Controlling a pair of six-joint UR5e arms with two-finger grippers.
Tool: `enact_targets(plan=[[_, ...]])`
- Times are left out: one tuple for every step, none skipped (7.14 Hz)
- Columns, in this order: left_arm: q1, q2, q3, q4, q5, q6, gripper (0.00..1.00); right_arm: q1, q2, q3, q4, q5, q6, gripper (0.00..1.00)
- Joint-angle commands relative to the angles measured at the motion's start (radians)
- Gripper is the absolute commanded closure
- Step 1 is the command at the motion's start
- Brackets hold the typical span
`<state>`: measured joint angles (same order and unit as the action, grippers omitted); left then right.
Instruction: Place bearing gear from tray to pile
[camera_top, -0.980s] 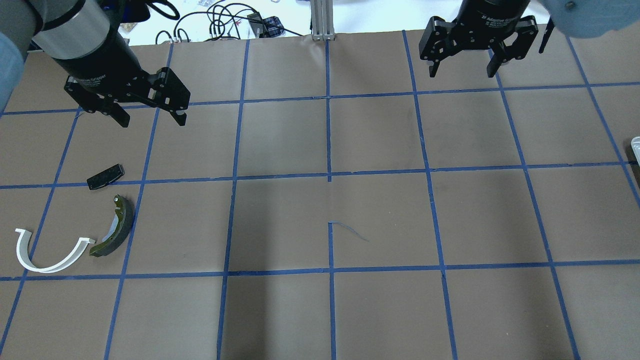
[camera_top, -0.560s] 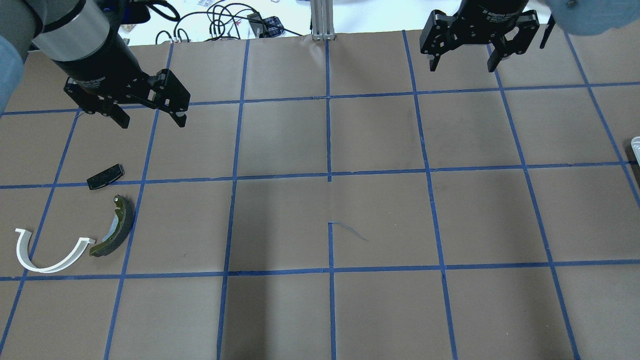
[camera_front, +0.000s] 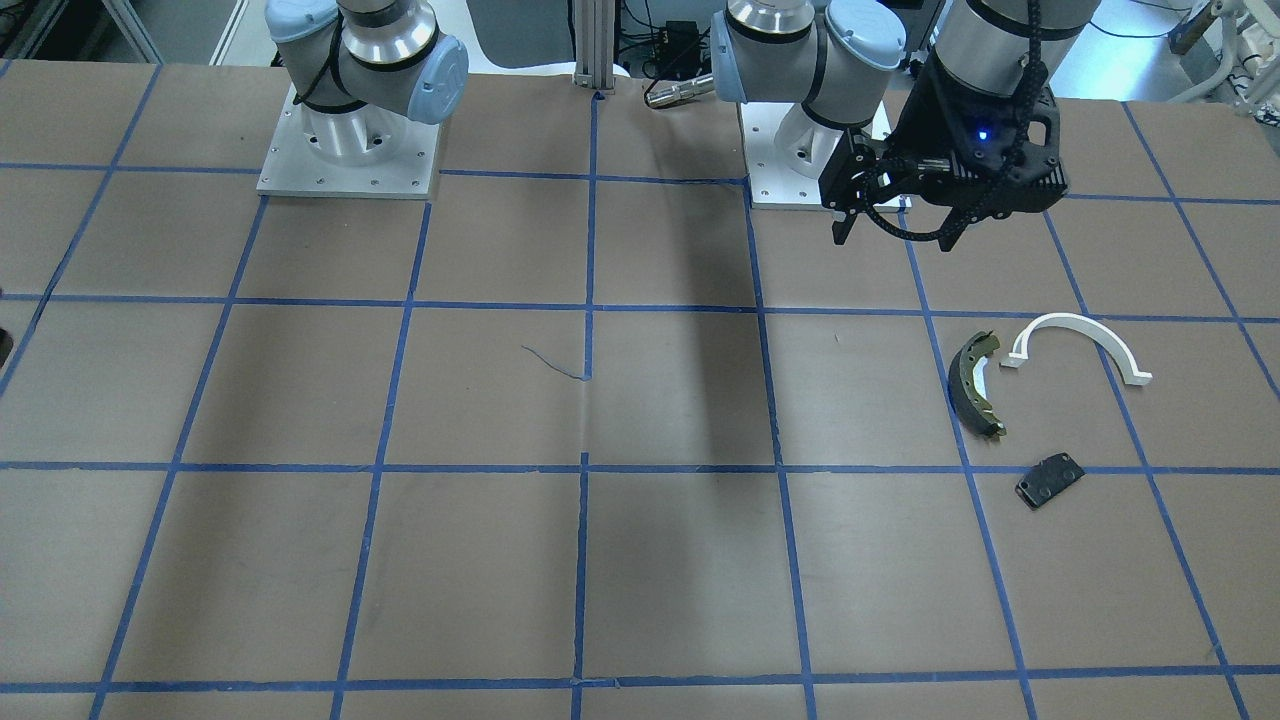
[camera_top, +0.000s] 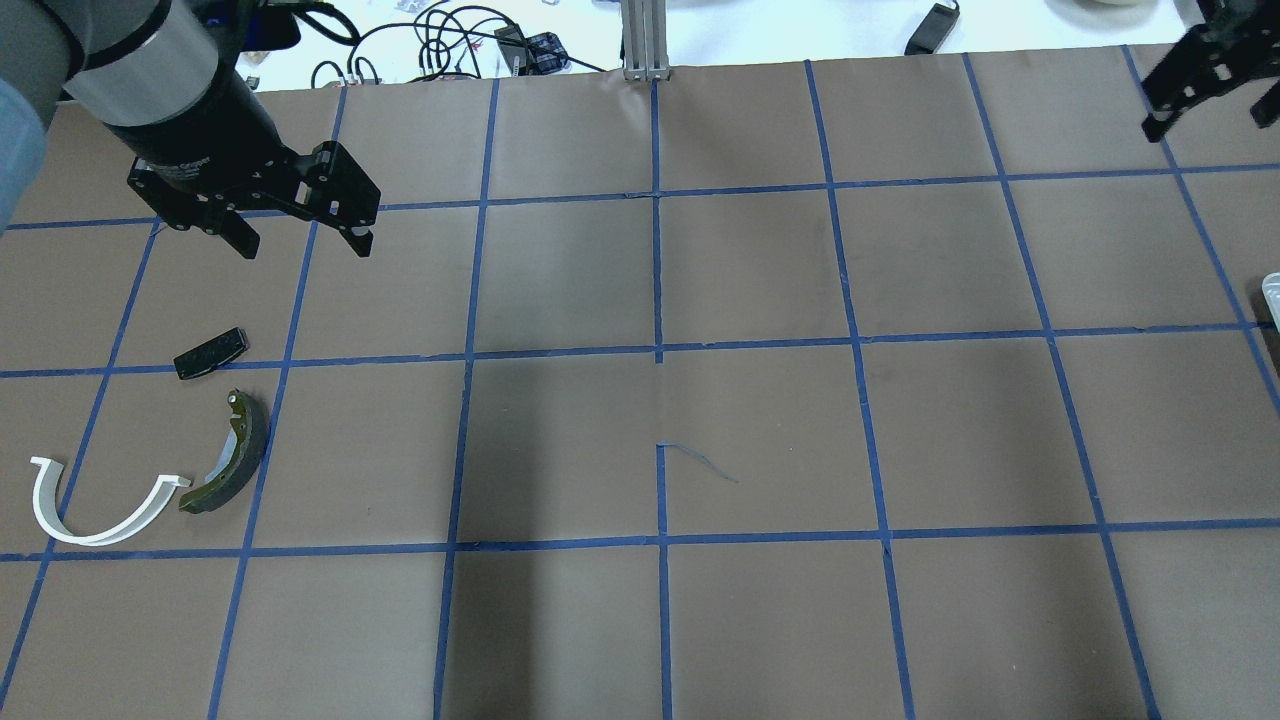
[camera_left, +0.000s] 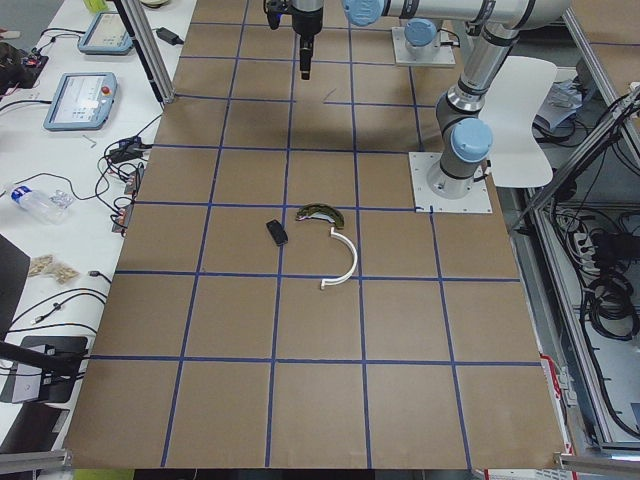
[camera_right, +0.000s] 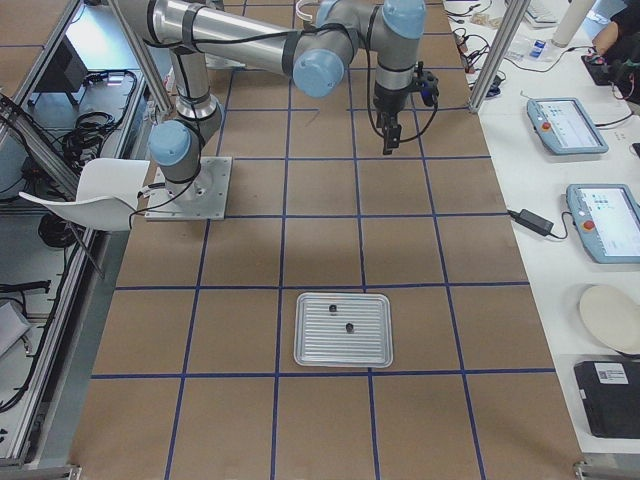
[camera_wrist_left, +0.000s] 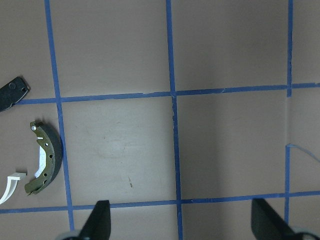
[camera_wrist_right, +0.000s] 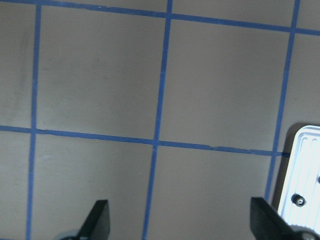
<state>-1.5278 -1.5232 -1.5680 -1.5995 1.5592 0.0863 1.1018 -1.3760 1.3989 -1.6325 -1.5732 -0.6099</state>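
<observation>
The small dark bearing gear should be added to the pile, so my right gripper needs to grab it next by its toothed rim (camera_wrist_right: 298, 200).
The tray (camera_right: 303, 352) is a flat metal one near the table's right end, and its corner shows in the right wrist view (camera_wrist_right: 302, 150). Two small dark round parts lie in it (camera_right: 331, 309); I cannot tell which is the bearing gear. One shows in the right wrist view (camera_wrist_right: 299, 200). The pile lies at the left: an olive brake shoe (camera_top: 232, 455), a white half-ring bracket (camera_top: 95, 510) and a black plate (camera_top: 210, 354). My left gripper (camera_top: 302, 243) is open and empty, high above the table to the right of the pile. My right gripper (camera_wrist_right: 182, 222) is open and empty, above bare table left of the tray.
The table is brown paper with a blue tape grid. Cables and a power brick (camera_top: 925, 28) lie past its far edge. The aluminium post (camera_top: 645, 40) stands at the far middle. Both arm bases (camera_front: 350, 140) stand at the robot's edge.
My right gripper has moved far to the right, toward the tray, and stays open. My left gripper has not moved. The pile is unchanged.
</observation>
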Motion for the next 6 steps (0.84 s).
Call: enact_targets(plan=[[0.000,0.001,-0.001,0.001,0.001,0.001,0.00,-0.132,0.090,0.000,-0.102,-0.010,-0.250,0.00],[0.000,0.001,-0.003,0.000,0.001,0.000,0.00,-0.207,0.147,0.000,-0.140,0.002,-0.378,0.00],[0.000,0.001,-0.003,0.001,-0.001,0.000,0.00,-0.259,0.202,0.000,-0.183,0.002,-0.443,0.00],[-0.002,-0.015,0.006,0.007,-0.002,-0.009,0.00,-0.293,0.265,0.002,-0.270,0.001,-0.508,0.00],[-0.006,-0.006,-0.004,0.022,-0.002,-0.011,0.00,-0.344,0.329,0.002,-0.302,0.004,-0.552,0.00],[-0.006,0.001,-0.015,0.023,-0.002,-0.002,0.00,-0.376,0.383,0.003,-0.322,0.004,-0.577,0.00]])
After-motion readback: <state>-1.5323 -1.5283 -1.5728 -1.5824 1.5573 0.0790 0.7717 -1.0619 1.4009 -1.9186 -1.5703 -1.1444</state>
